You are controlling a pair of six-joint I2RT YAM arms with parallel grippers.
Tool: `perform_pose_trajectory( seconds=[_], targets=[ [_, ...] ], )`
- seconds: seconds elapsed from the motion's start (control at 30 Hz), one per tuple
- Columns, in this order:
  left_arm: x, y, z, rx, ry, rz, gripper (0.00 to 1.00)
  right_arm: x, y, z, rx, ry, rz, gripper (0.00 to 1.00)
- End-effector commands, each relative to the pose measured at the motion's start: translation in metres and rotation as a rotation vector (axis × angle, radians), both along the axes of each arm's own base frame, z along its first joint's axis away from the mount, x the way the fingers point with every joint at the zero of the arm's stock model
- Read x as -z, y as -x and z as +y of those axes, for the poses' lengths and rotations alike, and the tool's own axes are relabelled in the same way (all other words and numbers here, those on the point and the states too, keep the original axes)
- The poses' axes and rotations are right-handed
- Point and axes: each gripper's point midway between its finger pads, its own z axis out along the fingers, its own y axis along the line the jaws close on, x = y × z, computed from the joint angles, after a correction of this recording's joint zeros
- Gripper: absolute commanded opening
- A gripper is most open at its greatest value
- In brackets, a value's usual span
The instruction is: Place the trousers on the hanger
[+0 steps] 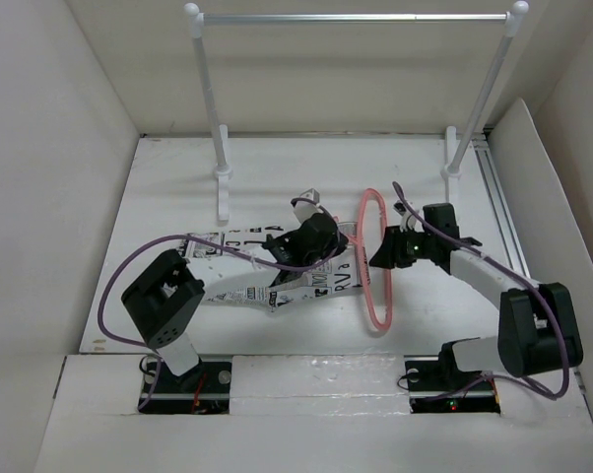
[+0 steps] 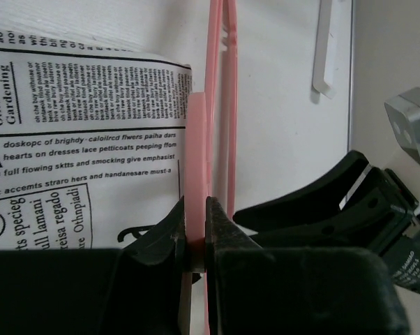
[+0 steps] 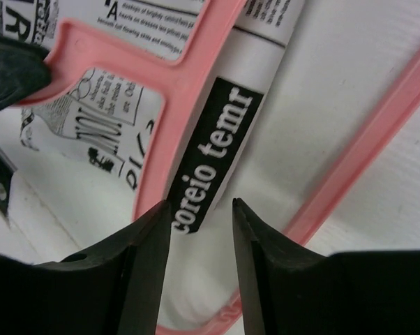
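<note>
My right gripper is about to grab the trousers by the black-banded end (image 1: pixel 366 265) (image 3: pixel 199 196) that pokes through the hanger frame, to draw them through the hanger.
The trousers (image 1: pixel 277 281), white with black newspaper print, lie flat across the table's middle. The pink hanger (image 1: pixel 378 286) stands on edge at their right end, with a trouser end passing through its frame. My left gripper (image 1: pixel 338 241) is shut on a flat pink piece of the hanger (image 2: pixel 195 139), with the trousers (image 2: pixel 77 139) to its left. My right gripper (image 1: pixel 382 254) is open. Its fingertips straddle the trouser end with a black printed band (image 3: pixel 213 150), just beyond the hanger frame (image 3: pixel 171 91). That gripper (image 3: pixel 199 206) has not closed on the cloth.
A white-and-silver rail (image 1: pixel 356 17) on two posts stands at the back of the table; one post foot (image 2: pixel 328 56) shows in the left wrist view. White walls enclose the table on the left, back and right. Purple cables loop off both arms.
</note>
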Motion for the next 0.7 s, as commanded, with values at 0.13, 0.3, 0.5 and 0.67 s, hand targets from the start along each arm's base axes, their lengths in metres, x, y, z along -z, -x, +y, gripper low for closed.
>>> perform_pose_trajectory(
  seconds=[0.13, 0.3, 0.5, 0.67],
  targets=[
    [-0.004, -0.004, 0.027, -0.055, -0.024, -0.013, 0.00, -0.005, -0.055, 0.020, 0.054, -0.025, -0.120, 0.47],
    [0.002, -0.002, 0.029, -0.047, -0.041, -0.010, 0.00, 0.014, -0.053, 0.042, 0.029, -0.063, -0.062, 0.54],
    [0.008, -0.004, 0.029, -0.040, -0.076, -0.009, 0.00, 0.036, -0.040, 0.053, 0.041, -0.108, 0.020, 0.42],
    [0.013, -0.006, 0.038, -0.052, -0.119, -0.011, 0.00, 0.010, -0.049, 0.046, 0.065, -0.136, -0.046, 0.00]
  ],
)
